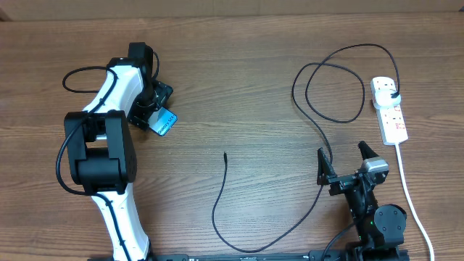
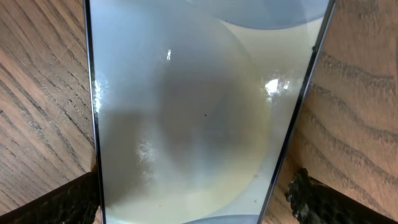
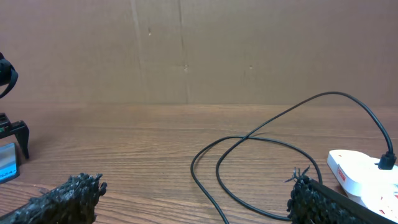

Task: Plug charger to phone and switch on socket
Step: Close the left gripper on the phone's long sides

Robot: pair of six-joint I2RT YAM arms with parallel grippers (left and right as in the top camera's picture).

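Observation:
My left gripper grabs the phone's side edges next and leaves the blue-cyan end free, to hand the phone over to my right gripper.
The phone lies on the table at the left, with a blue-cyan corner showing past my left gripper. In the left wrist view the phone fills the frame. My left gripper is open and straddles it, with a thin gap at the right finger. The charger runs from its plug head in the socket through loops to its free tip mid-table. My right gripper is open and empty beside the cable. In the right wrist view the charger loops lie ahead of it.
The socket's white cord runs down the right side past my right arm. The socket sits just right of my right finger. The phone shows at that view's far left. A cardboard wall stands behind the table.

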